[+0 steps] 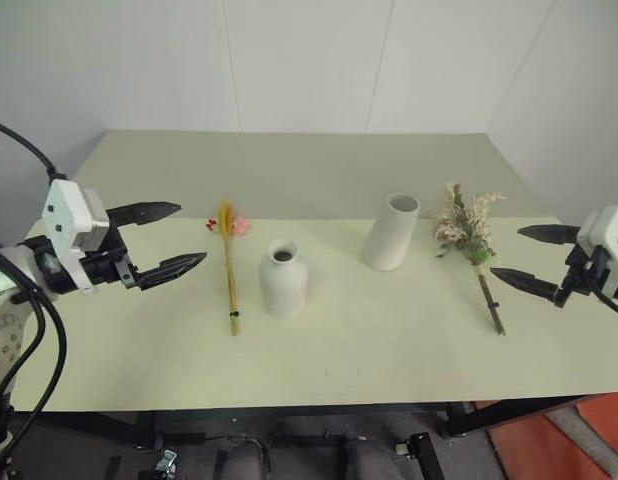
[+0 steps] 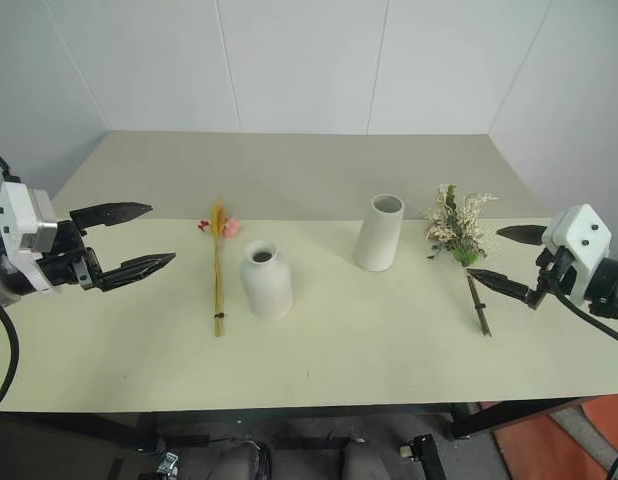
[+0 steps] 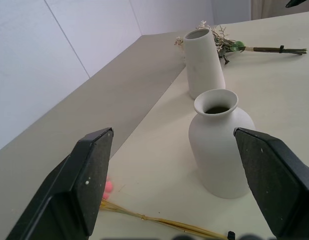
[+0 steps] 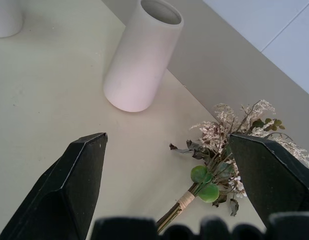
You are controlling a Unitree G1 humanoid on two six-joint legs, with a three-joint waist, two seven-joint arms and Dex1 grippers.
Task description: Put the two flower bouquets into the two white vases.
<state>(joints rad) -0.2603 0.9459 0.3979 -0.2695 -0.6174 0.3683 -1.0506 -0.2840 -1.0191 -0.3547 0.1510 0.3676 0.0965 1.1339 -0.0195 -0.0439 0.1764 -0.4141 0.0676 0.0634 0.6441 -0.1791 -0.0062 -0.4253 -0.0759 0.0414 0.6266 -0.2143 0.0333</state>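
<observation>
My right gripper grabs the cream bouquet by its stem (image 1: 481, 272) next, just under the blooms and dry leaves, which spread wide and delicate at the top.
A slim yellow bouquet (image 1: 228, 262) with small pink and red blooms lies flat on the table, left of the squat white vase (image 1: 283, 279). Right of centre stands the taller cylinder vase (image 1: 391, 232). A bushy cream bouquet (image 1: 466, 230) lies to its right, with its stem (image 1: 491, 303) pointing toward the table's front. My left gripper (image 1: 169, 240) hovers open, left of the yellow bouquet, holding nothing. Right of the cream bouquet's stem hangs my right gripper (image 1: 522, 258), also open and empty. The left wrist view looks at the squat vase (image 3: 220, 142); the right wrist view at the cream bouquet (image 4: 229, 150).
The pale green table (image 1: 319, 170) runs back to white walls, which meet in a corner at the far right. Its front edge (image 1: 289, 402) is near me. Bare tabletop lies behind and in front of the vases.
</observation>
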